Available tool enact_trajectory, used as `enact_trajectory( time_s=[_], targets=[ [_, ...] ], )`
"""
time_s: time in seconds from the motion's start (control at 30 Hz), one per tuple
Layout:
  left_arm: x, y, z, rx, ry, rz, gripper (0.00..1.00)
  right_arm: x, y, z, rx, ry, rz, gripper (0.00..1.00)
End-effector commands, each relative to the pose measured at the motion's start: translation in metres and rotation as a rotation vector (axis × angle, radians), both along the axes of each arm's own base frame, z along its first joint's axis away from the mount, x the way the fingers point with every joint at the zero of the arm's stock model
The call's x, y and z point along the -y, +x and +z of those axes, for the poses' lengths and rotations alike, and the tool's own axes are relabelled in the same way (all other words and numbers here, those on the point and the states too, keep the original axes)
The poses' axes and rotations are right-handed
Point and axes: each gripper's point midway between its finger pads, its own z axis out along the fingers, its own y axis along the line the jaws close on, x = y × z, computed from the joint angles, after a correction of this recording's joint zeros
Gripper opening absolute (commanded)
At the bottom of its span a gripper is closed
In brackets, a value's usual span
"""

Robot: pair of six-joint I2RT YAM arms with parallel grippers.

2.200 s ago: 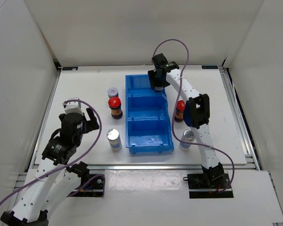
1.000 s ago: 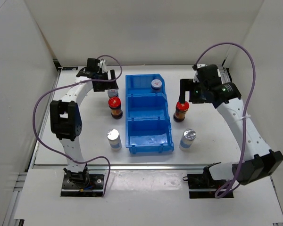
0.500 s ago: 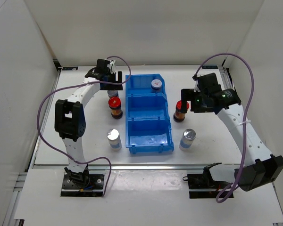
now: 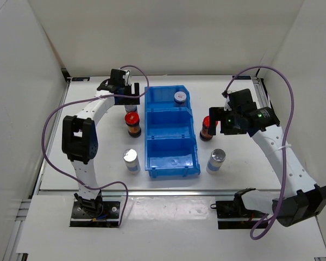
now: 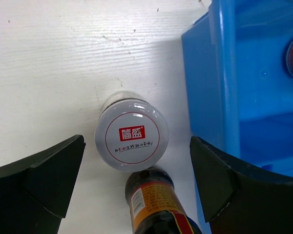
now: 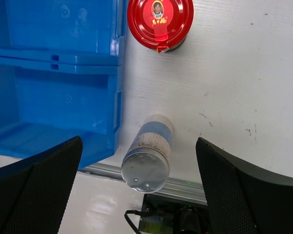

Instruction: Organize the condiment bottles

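Observation:
The body of the white-lidded bottle (image 4: 130,107) (image 5: 132,135) shows beneath my left gripper's fingers, so it is too early to close. My left gripper lowers first, then closes on the bottle.
Several condiment bottles stand around a blue three-compartment bin (image 4: 168,142). A white-lidded bottle (image 4: 180,97) sits in its far compartment. Left of the bin stand another white-lidded bottle (image 5: 132,141), a red-capped dark jar (image 4: 133,120) and a silver-capped bottle (image 4: 131,157). My left gripper (image 4: 129,97) (image 5: 136,141) hangs open over that white-lidded bottle, one finger on each side of it. On the right stand a red-capped jar (image 6: 160,22) and a silver-capped bottle (image 6: 147,161). My right gripper (image 4: 220,120) (image 6: 138,141) is open above them, holding nothing.
The bin's middle and near compartments hold no bottles. White walls close the table on three sides. A metal rail (image 6: 185,187) runs along the near edge, just in front of the right silver-capped bottle. The bin wall (image 5: 224,83) is close to my left gripper's right finger.
My left gripper has swung right, settling over the white-lidded bottle beside the bin. My right gripper has risen and is now above the right red-capped jar. It has set a white-lidded bottle down in the bin's far compartment; no other bottle has moved.

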Motion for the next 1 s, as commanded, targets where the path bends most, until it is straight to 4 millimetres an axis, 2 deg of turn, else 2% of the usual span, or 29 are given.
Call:
enact_trajectory(
  time_s=[0.0, 0.1, 0.3, 0.37, 0.5, 0.57, 0.6, 0.67, 0.7, 0.73, 0.8, 0.83, 0.87, 0.9, 0.97],
  targets=[
    [-0.002, -0.007, 0.026, 0.047, -0.019, 0.031, 1.00, 0.000, -0.008, 0.004, 0.009, 0.024, 0.004, 1.00],
    [0.001, -0.008, 0.021, 0.031, -0.030, 0.018, 1.00, 0.002, -0.013, 0.005, 0.010, 0.024, 0.004, 1.00],
    [-0.002, -0.003, -0.018, -0.053, -0.042, 0.025, 1.00, 0.004, -0.016, 0.006, 0.015, 0.014, 0.019, 1.00],
    [-0.001, 0.000, -0.024, -0.062, -0.040, 0.025, 0.98, 0.005, -0.019, 0.007, 0.017, 0.009, 0.026, 1.00],
    [0.003, 0.008, -0.033, -0.071, -0.042, 0.003, 0.77, 0.008, -0.022, 0.010, 0.029, 0.006, 0.021, 1.00],
    [-0.001, 0.009, -0.033, -0.071, -0.043, 0.012, 0.72, 0.008, -0.022, 0.010, 0.030, 0.006, 0.021, 1.00],
    [-0.001, 0.011, -0.034, -0.071, -0.043, 0.012, 0.62, 0.009, -0.023, 0.013, 0.040, 0.010, 0.021, 1.00],
    [-0.003, 0.012, -0.025, -0.050, -0.034, 0.023, 0.52, 0.010, -0.026, 0.008, 0.022, 0.003, 0.021, 1.00],
    [-0.005, 0.015, -0.016, -0.027, -0.029, 0.032, 0.47, 0.010, -0.027, 0.010, 0.031, 0.007, 0.021, 1.00],
    [-0.008, 0.016, 0.002, 0.011, -0.027, 0.040, 0.38, 0.010, -0.027, 0.010, 0.031, 0.007, 0.021, 1.00],
    [-0.014, 0.022, 0.036, 0.087, -0.019, 0.082, 0.36, 0.010, -0.030, 0.009, 0.028, 0.013, 0.027, 1.00],
    [-0.016, 0.022, 0.066, 0.144, -0.044, 0.113, 0.35, 0.010, -0.031, 0.006, 0.018, 0.015, 0.019, 1.00],
    [-0.020, 0.022, 0.084, 0.185, -0.045, 0.139, 0.35, 0.010, -0.031, 0.006, 0.018, 0.015, 0.019, 1.00],
    [-0.018, 0.021, 0.122, 0.260, -0.066, 0.146, 0.34, 0.010, -0.031, 0.006, 0.018, 0.015, 0.019, 1.00],
    [-0.015, 0.019, 0.157, 0.332, -0.088, 0.166, 0.32, 0.010, -0.032, 0.003, 0.009, 0.012, 0.019, 1.00]
  ],
)
